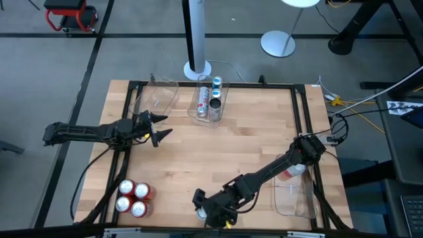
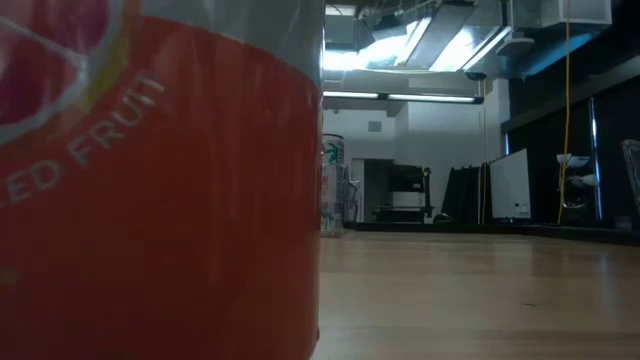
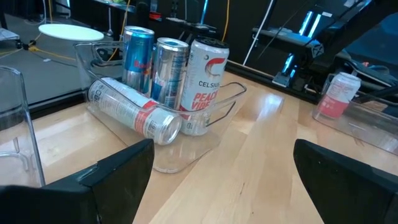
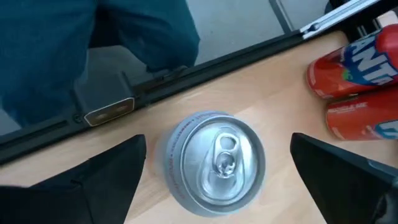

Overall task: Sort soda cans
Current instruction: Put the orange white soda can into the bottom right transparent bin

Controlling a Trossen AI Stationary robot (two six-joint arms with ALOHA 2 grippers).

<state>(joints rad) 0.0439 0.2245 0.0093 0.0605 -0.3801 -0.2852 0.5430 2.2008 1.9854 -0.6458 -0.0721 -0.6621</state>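
I will next grab the orange and white can with my right gripper by its side below the can's rim (image 4: 176, 159), then sort it into the clear bin.
My right gripper (image 1: 206, 210) hangs open at the table's near edge, pointing down over an upright orange and white can (image 4: 214, 160); its fingers stand on either side of the can without touching it. Several red cans (image 1: 133, 197) stand together at the near left corner, and two of them (image 4: 360, 81) show in the right wrist view. The orange and white can (image 2: 160, 190) fills the low view's left. My left gripper (image 1: 160, 127) is open over the table's left part, facing a clear bin (image 3: 186, 146) that holds silver-and-blue and white cans (image 3: 168, 74), one of them lying down.
A second clear bin (image 1: 162, 96) stands at the far left. A third bin (image 1: 294, 195) at the near right holds a pink-and-white can (image 1: 291, 172). A black frame (image 1: 301, 119) runs around the table. The wooden middle (image 1: 218, 152) is bare.
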